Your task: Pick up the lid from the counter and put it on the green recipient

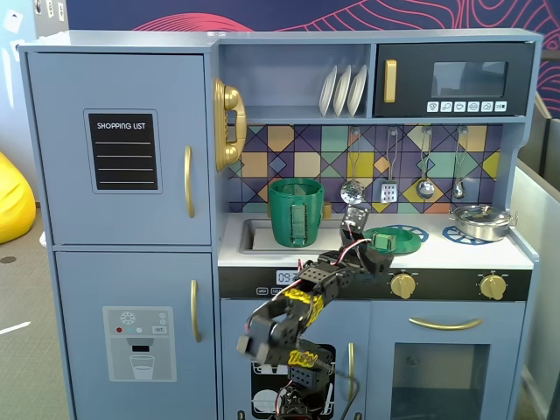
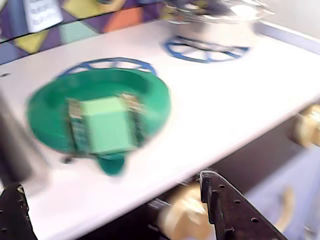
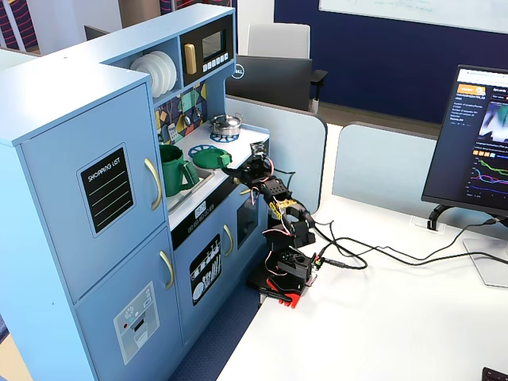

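Note:
My gripper takes hold of the lid's light green square knob (image 1: 383, 241) next, to put the lid on the green recipient (image 1: 296, 213).
The lid (image 2: 55, 112) is a flat green disc with a light green square knob (image 2: 106, 125). It lies on the white counter, partly over a blue burner ring, and also shows in both fixed views (image 1: 395, 238) (image 3: 208, 158). The green recipient (image 1: 296, 213) stands upright and uncovered in the sink to the lid's left, and shows in a fixed view from the side (image 3: 171, 169). My gripper (image 2: 110, 182) is open and empty at the counter's front edge, just short of the lid; it shows in both fixed views (image 1: 367, 243) (image 3: 238, 165). The wrist view is motion-blurred.
A shiny steel pot (image 1: 480, 220) sits on the right burner ring (image 2: 205, 50). Gold knobs (image 1: 402, 284) line the panel under the counter edge. Utensils hang on the back wall (image 1: 424, 166). A monitor (image 3: 476, 143) and cables lie on the desk.

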Available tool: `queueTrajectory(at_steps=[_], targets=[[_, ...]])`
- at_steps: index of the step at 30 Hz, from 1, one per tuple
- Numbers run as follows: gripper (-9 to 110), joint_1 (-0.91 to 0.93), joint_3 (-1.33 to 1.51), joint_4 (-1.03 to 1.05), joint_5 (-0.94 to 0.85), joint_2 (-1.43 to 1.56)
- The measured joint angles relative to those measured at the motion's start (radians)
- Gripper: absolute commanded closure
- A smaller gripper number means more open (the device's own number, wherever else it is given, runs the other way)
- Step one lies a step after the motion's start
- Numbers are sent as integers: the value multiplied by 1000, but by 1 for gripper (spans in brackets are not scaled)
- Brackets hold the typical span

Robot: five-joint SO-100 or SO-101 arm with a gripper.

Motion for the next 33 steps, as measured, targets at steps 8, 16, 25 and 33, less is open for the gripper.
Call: queueTrajectory(at_steps=[8, 16, 25, 33], targets=[[63, -23, -146, -109, -15, -265], [63, -26, -319, -112, -18, -459], [72, -44, -397, -115, -18, -565], [102, -66, -433, -132, -15, -620]])
